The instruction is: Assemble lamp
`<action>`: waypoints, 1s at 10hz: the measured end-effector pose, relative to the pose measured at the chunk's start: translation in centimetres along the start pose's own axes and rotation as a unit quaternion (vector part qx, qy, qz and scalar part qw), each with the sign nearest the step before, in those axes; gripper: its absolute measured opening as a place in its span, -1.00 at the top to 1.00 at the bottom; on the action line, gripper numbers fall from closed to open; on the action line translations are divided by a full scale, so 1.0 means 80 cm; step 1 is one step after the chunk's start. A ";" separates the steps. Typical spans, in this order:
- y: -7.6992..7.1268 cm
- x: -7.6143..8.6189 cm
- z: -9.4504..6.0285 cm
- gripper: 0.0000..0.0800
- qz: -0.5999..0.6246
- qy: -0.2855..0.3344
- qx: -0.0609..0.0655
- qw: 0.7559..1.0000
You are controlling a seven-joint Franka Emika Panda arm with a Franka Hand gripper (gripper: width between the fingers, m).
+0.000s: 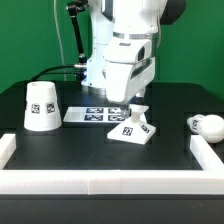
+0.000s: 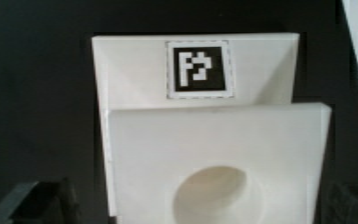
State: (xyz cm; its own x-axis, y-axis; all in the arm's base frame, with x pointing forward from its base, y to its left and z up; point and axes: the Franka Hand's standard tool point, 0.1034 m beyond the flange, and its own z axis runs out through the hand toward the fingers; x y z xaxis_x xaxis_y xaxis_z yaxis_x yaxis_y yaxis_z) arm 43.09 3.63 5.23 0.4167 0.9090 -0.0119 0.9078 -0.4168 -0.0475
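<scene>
I should close my gripper on the base block now, because my fingers are level with its raised socket end on both sides.
The lamp's flat angular base block lies on the black table, tag facing up. It fills the wrist view, where its round socket hole shows. My gripper hangs right above it, open and empty, with a dark finger on either side of the block. The cone shade stands at the exterior view's left. The round bulb lies on its side at the exterior view's right.
The marker board lies flat just behind and to the left of the base block. A white rail borders the table's front, with short rails at both sides. A black cable hangs behind the arm.
</scene>
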 end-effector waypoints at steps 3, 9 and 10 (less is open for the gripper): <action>0.002 0.001 0.001 -0.75 0.000 0.000 0.001 1.000; 0.002 0.001 0.000 -0.33 0.000 0.000 0.000 1.000; 0.002 0.001 0.000 -0.33 0.000 0.000 0.000 1.000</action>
State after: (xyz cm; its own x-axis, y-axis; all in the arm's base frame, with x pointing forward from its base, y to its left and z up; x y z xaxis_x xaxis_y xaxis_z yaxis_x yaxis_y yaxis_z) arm 43.29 3.62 5.18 0.4174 0.9086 -0.0112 0.9075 -0.4175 -0.0474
